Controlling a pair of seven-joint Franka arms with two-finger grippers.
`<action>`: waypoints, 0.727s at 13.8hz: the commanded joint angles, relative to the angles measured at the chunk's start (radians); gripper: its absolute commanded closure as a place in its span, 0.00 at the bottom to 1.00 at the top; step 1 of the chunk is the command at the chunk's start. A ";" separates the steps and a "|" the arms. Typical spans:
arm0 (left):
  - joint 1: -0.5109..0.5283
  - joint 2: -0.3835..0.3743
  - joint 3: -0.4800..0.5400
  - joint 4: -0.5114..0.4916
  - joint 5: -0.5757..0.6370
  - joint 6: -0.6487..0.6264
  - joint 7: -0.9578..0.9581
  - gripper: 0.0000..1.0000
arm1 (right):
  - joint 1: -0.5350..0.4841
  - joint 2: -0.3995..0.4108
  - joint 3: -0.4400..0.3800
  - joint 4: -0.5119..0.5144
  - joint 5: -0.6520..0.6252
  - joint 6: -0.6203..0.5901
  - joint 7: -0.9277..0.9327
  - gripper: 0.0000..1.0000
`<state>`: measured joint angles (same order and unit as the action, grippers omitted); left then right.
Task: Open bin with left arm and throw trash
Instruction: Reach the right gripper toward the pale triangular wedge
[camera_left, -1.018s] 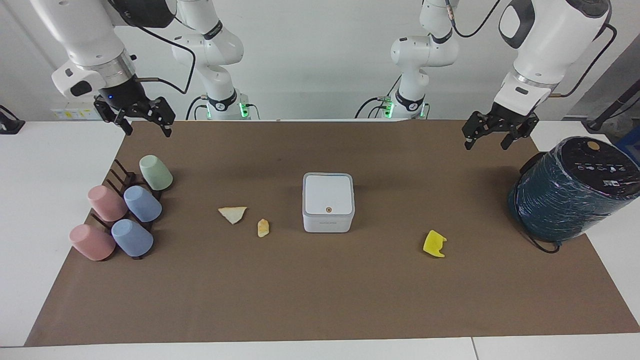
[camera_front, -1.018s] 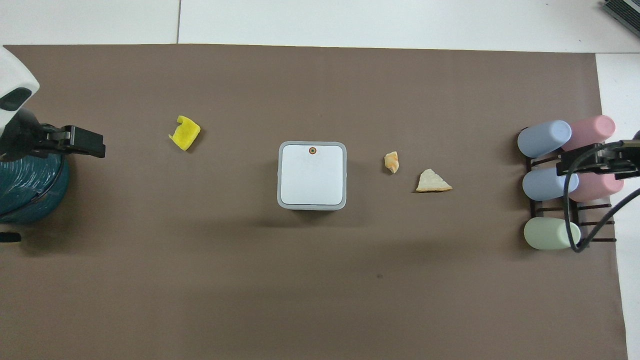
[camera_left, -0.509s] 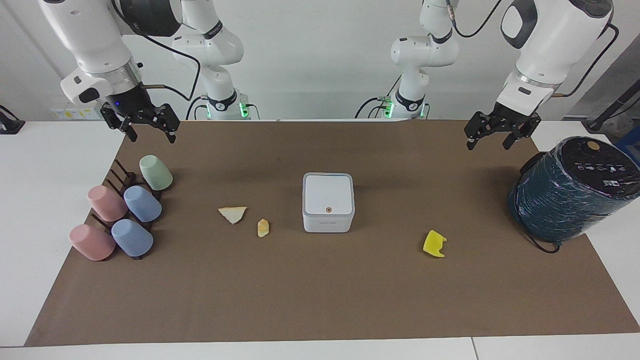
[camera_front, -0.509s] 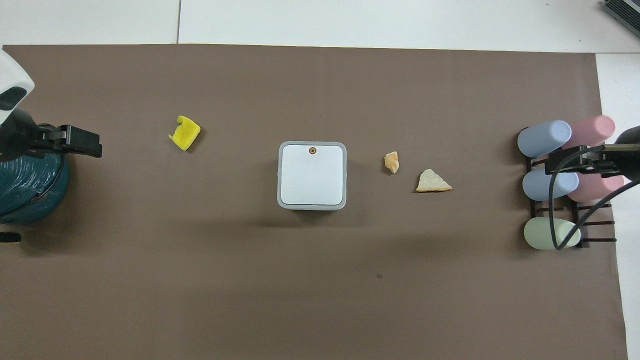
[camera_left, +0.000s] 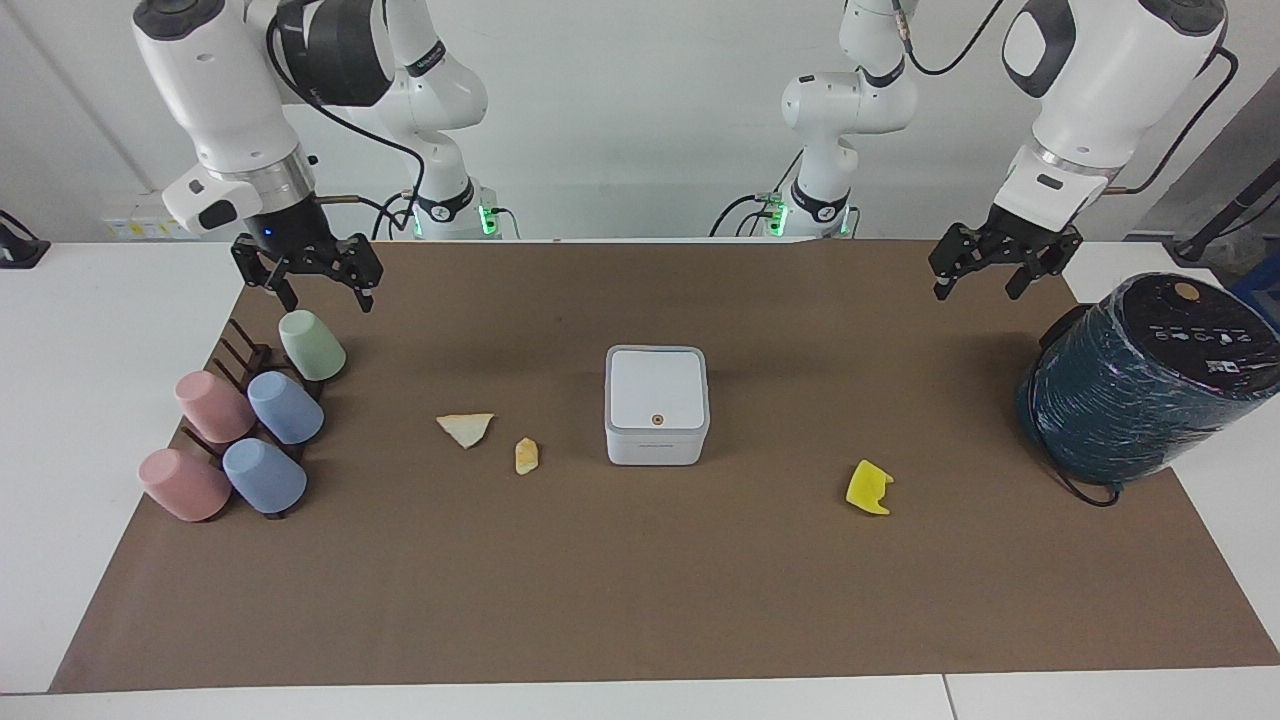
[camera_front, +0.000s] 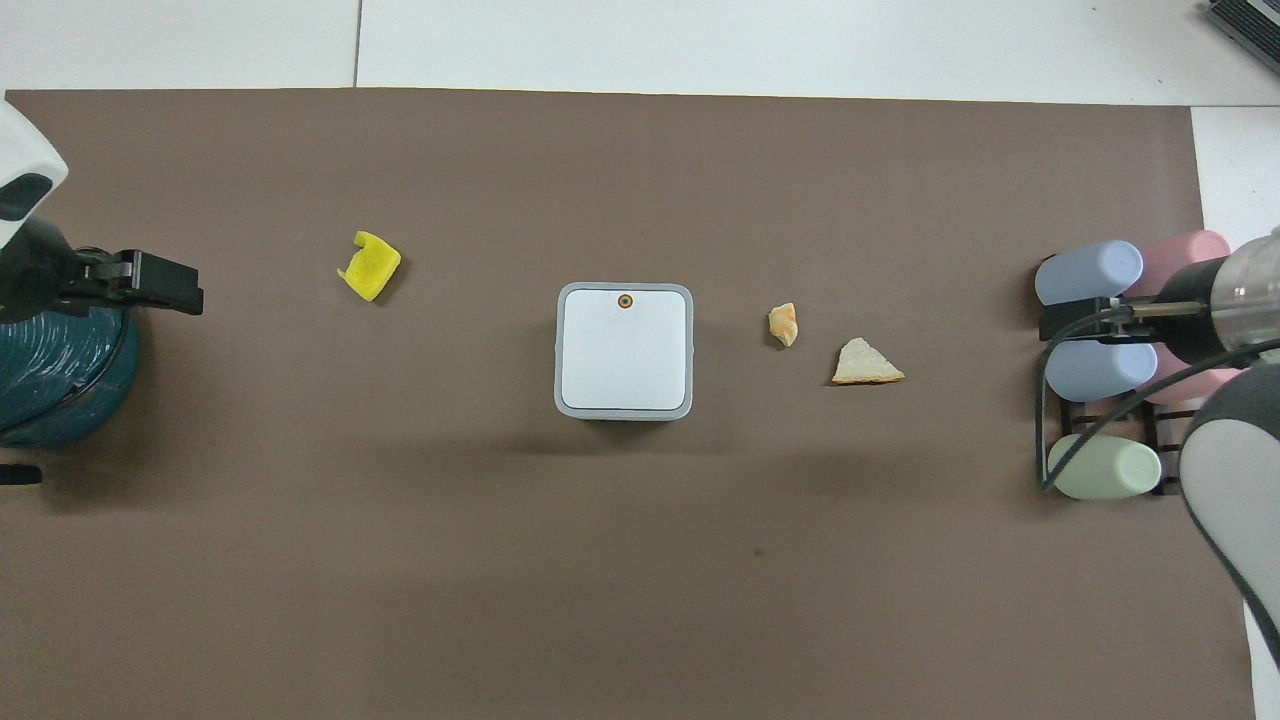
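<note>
The trash needs to go into the bin (camera_front: 624, 350). My right gripper should grab the pale beige triangle by its body (camera_front: 866, 366) next.
The white square bin (camera_left: 656, 403) stands mid-mat with its lid shut, orange dot on top; it also shows in the overhead view (camera_front: 624, 350). A beige triangle (camera_left: 466, 428) and a small orange lump (camera_left: 526, 455) lie beside it toward the right arm's end. A bright yellow piece (camera_left: 868, 487) lies toward the left arm's end. My left gripper (camera_left: 974, 290) hangs open and empty in the air beside the teal cylinder. My right gripper (camera_left: 330, 298) hangs open and empty over the cup rack.
A big dark teal cylinder (camera_left: 1140, 380) stands at the left arm's end of the table. A dark rack with several pastel cups (camera_left: 285, 408) lies at the right arm's end. A brown mat (camera_left: 640, 600) covers the table.
My right gripper has come down a little and still hangs over the cup rack. The left gripper has barely shifted. Bin and scraps have not moved.
</note>
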<state>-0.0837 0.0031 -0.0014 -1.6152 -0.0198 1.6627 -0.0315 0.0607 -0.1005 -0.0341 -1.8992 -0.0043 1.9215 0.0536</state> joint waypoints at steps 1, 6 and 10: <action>0.006 -0.032 -0.003 -0.037 0.015 0.009 0.004 0.00 | 0.036 0.040 0.002 -0.089 0.006 0.141 -0.028 0.00; -0.010 -0.032 -0.008 -0.037 0.015 0.011 0.002 0.00 | 0.091 0.178 0.002 -0.112 0.006 0.255 -0.272 0.00; -0.010 -0.032 -0.008 -0.038 0.015 0.005 -0.004 0.00 | 0.085 0.255 0.002 -0.165 0.006 0.362 -0.607 0.00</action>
<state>-0.0860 0.0031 -0.0129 -1.6158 -0.0198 1.6619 -0.0315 0.1538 0.1471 -0.0353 -2.0302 -0.0041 2.2391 -0.4276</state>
